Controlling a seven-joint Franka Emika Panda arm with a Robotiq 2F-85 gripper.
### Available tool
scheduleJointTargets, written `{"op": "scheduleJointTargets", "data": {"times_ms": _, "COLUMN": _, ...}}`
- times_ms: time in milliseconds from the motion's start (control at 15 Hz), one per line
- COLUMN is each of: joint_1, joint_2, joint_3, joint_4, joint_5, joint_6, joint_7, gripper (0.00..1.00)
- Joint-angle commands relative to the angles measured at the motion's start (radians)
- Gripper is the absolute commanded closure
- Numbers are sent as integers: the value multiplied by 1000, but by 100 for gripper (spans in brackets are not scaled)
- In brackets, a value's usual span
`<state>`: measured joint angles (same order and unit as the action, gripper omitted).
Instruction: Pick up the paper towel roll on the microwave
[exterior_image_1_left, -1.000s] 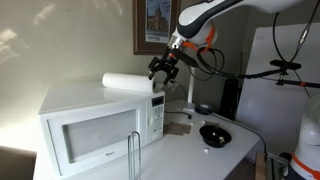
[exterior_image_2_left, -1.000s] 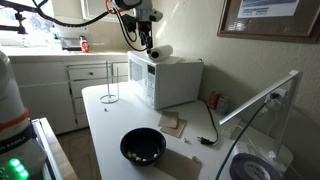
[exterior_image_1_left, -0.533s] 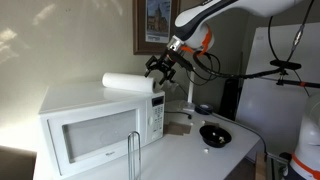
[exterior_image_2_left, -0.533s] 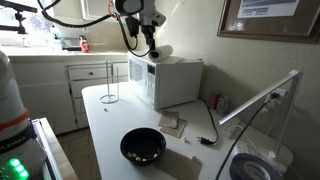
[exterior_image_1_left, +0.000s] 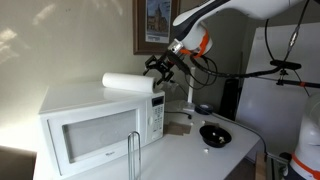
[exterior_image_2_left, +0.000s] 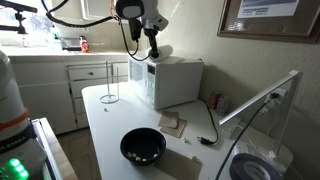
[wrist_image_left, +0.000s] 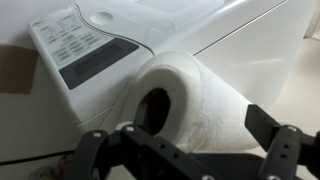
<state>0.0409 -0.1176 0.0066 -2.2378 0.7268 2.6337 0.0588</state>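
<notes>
My gripper is open with the rim (exterior_image_1_left: 151, 85) (wrist_image_left: 186, 115) of the roll's near end between my fingers, so it should close now and would hold the roll.
The white paper towel roll (exterior_image_1_left: 128, 82) lies on its side on top of the white microwave (exterior_image_1_left: 90, 125). In an exterior view its whole length shows (exterior_image_2_left: 160, 52), on the microwave (exterior_image_2_left: 178, 80). My gripper (exterior_image_1_left: 160, 67) hangs open just past the roll's right end, close above the microwave top; it also shows in an exterior view (exterior_image_2_left: 152, 47). In the wrist view the roll (wrist_image_left: 195, 105) fills the centre, its hollow core facing the camera. My open fingers (wrist_image_left: 190, 140) stand at either side of it without touching. The microwave's button panel (wrist_image_left: 80, 45) lies behind.
A black bowl (exterior_image_1_left: 214, 134) (exterior_image_2_left: 143, 147) sits on the white table in front of the microwave. A thin upright wire holder (exterior_image_2_left: 109, 82) stands near the table's far end. A framed picture (exterior_image_1_left: 155, 25) hangs on the wall behind the gripper. Cables and a lamp arm (exterior_image_1_left: 275, 70) are nearby.
The gripper has moved a little toward the roll's end. The roll has not moved.
</notes>
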Motion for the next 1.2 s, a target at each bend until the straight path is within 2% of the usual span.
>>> {"op": "scheduleJointTargets", "data": {"times_ms": 0, "joint_1": 13, "joint_2": 15, "joint_3": -8, "joint_4": -1, "joint_5": 110, "joint_6": 23, "joint_7": -72, "gripper": 8}}
{"op": "scheduleJointTargets", "data": {"times_ms": 67, "joint_1": 12, "joint_2": 16, "joint_3": -7, "joint_4": -1, "joint_5": 130, "joint_6": 23, "joint_7": -86, "gripper": 22}}
{"op": "scheduleJointTargets", "data": {"times_ms": 133, "joint_1": 10, "joint_2": 17, "joint_3": -6, "joint_4": 0, "joint_5": 147, "joint_6": 22, "joint_7": -98, "gripper": 32}}
{"op": "scheduleJointTargets", "data": {"times_ms": 467, "joint_1": 2, "joint_2": 17, "joint_3": -6, "joint_4": -1, "joint_5": 189, "joint_6": 23, "joint_7": -127, "gripper": 70}}
{"op": "scheduleJointTargets", "data": {"times_ms": 667, "joint_1": -3, "joint_2": 14, "joint_3": -8, "joint_4": -3, "joint_5": 178, "joint_6": 22, "joint_7": -119, "gripper": 92}}
{"op": "scheduleJointTargets", "data": {"times_ms": 867, "joint_1": -14, "joint_2": 4, "joint_3": -6, "joint_4": -6, "joint_5": 113, "joint_6": 25, "joint_7": -82, "gripper": 96}}
{"op": "scheduleJointTargets", "data": {"times_ms": 1000, "joint_1": -20, "joint_2": -3, "joint_3": -6, "joint_4": -1, "joint_5": 76, "joint_6": 19, "joint_7": -66, "gripper": 94}}
{"op": "scheduleJointTargets", "data": {"times_ms": 1133, "joint_1": -28, "joint_2": -12, "joint_3": -4, "joint_4": 10, "joint_5": 3, "joint_6": 4, "joint_7": -36, "gripper": 96}}
